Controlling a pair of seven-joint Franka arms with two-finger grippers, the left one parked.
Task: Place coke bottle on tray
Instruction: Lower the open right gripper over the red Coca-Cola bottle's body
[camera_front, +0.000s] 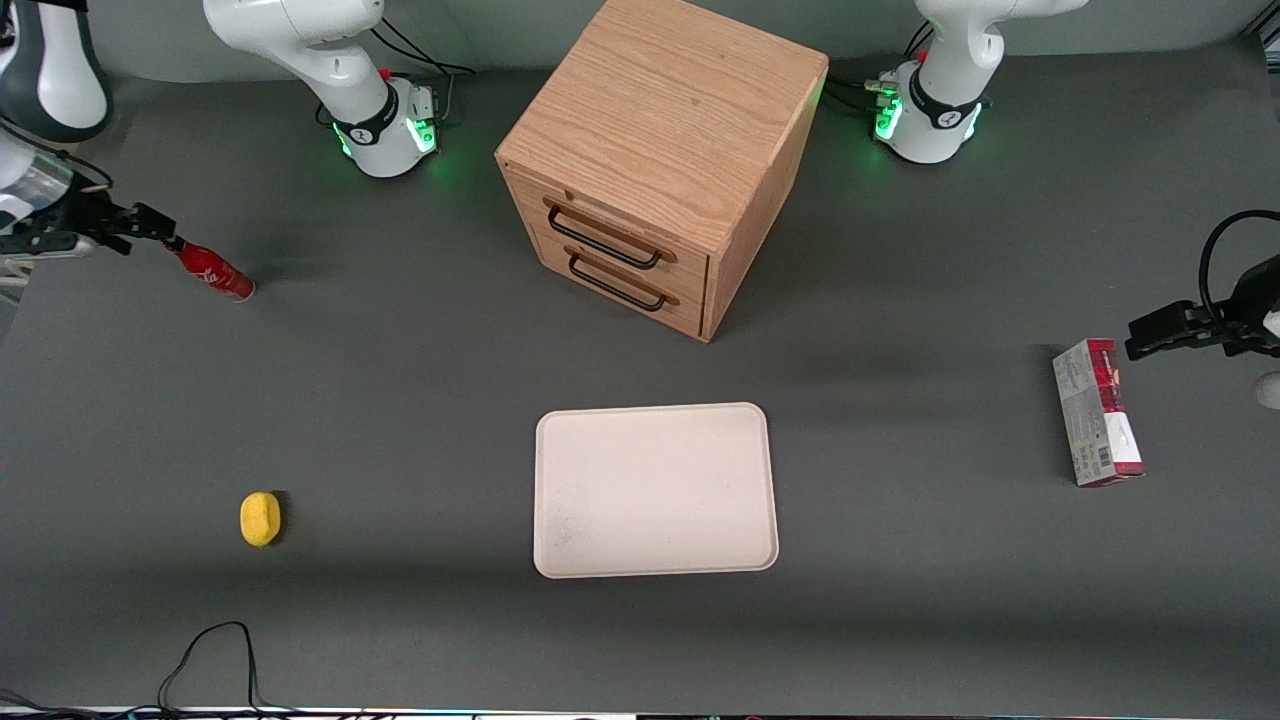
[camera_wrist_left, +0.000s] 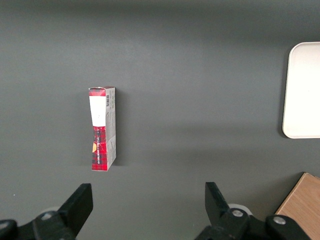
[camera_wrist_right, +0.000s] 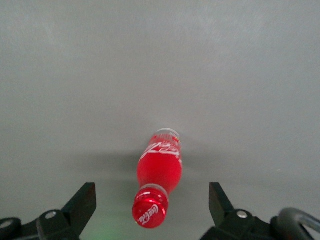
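Observation:
The coke bottle needs to be placed upright on the tray next. My right gripper should grab the bottle by its end with the cap (camera_wrist_right: 150, 207) for that.
The coke bottle (camera_front: 212, 272) is a small red bottle with white script and a red cap. It stands on the grey table toward the working arm's end, farther from the front camera than the tray. My right gripper (camera_front: 150, 224) is open and empty, just above the bottle's cap. In the right wrist view the cap (camera_wrist_right: 150, 212) sits midway between the two spread fingers (camera_wrist_right: 82, 202), touching neither. The cream-white tray (camera_front: 655, 490) lies flat mid-table in front of the drawer cabinet, with nothing on it; its edge shows in the left wrist view (camera_wrist_left: 304, 90).
A wooden drawer cabinet (camera_front: 660, 150) stands at mid-table, farther from the front camera than the tray. A yellow object (camera_front: 260, 519) lies nearer the camera than the bottle. A red-and-white carton (camera_front: 1097, 412) lies toward the parked arm's end. A black cable (camera_front: 210, 650) loops at the near edge.

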